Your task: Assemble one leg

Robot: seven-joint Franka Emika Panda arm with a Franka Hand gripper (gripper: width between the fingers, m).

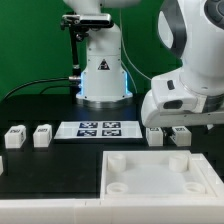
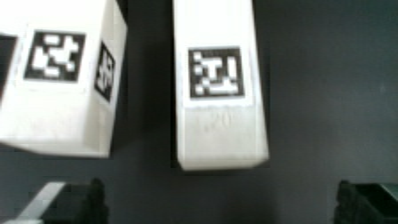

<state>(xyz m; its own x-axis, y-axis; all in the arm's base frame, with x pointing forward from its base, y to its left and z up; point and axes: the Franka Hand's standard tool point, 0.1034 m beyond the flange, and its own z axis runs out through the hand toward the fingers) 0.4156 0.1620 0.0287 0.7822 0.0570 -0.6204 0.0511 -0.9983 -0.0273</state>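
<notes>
I should lower my gripper about 3 cm and move it about 2 cm toward the tagged white leg (image 2: pixel 221 120) before I close it on the leg. My fingers stop short of the leg, so they would miss it if they closed now.
Two white legs lie side by side on the black table under my hand. In the wrist view one leg (image 2: pixel 219 85) with a square tag is centred between my fingers, and the other leg (image 2: pixel 63 75) lies beside it. My gripper (image 2: pixel 221 205) is open and empty, with dark fingertips (image 2: pixel 71 203) wide apart just short of the leg's end. In the exterior view the gripper (image 1: pixel 170 122) hovers over these two legs (image 1: pixel 156 136) at the right. Two more legs (image 1: pixel 42 134) stand at the left.
The large white board with round corner sockets (image 1: pixel 160 178) lies at the front right. The marker board (image 1: pixel 98 128) lies in the middle, in front of the robot base (image 1: pixel 103 75). A further leg (image 1: pixel 13 138) stands at the far left.
</notes>
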